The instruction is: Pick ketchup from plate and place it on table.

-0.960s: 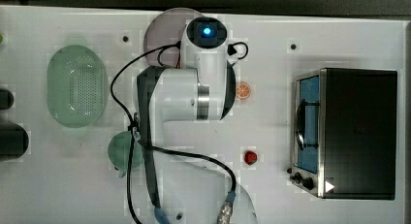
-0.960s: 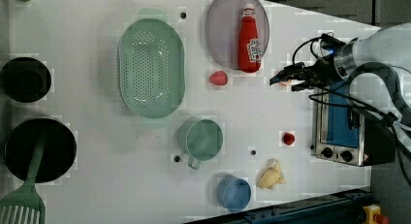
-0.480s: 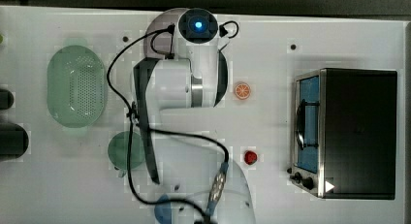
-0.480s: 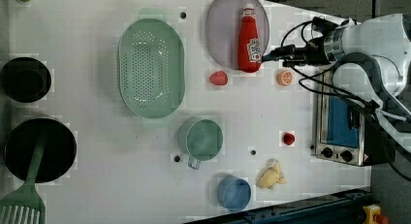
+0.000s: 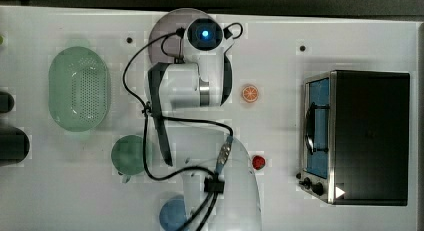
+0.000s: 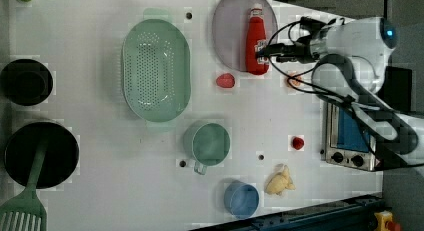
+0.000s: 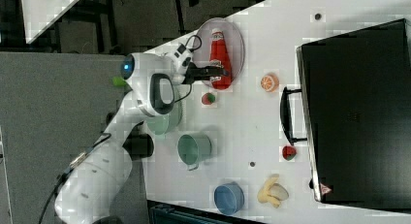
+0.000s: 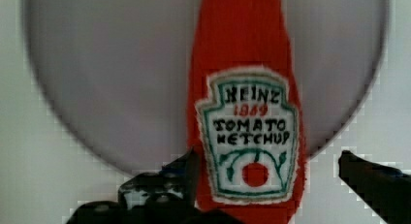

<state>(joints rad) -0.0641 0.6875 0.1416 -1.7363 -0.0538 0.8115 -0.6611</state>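
Note:
My gripper grabs the ketchup by its labelled base end [image 6: 260, 61] next, to move it from the plate [image 6: 230, 36] to the table.
The ketchup [image 6: 256, 38], a slim red bottle with a white cap and label, lies flat on the pale lilac plate [image 6: 230, 36] at the far edge of the white table [image 6: 100, 156]. My gripper [image 6: 261, 52] is open just above the bottle's lower body. In the wrist view the ketchup [image 8: 247, 88] runs across the plate [image 8: 111, 88], with one dark finger [image 8: 181, 173] on each side of its label end and the gripper [image 8: 271, 178] not touching it. The right view shows the gripper [image 7: 224, 71] over the ketchup [image 7: 219, 49]. In the top view the arm hides the bottle and only the plate's rim [image 5: 161, 36] shows.
An orange slice [image 5: 249, 93] lies near the plate and a red fruit [image 6: 225, 81] just off its rim. A toaster oven [image 5: 360, 136], green basket [image 5: 79, 88], green cup [image 5: 127, 153], blue cup [image 6: 241, 198] and banana [image 6: 280, 181] stand around the table.
The arm has come nearly straight down above the plate, bringing the gripper closer over the ketchup's lower end. The fingers stayed open.

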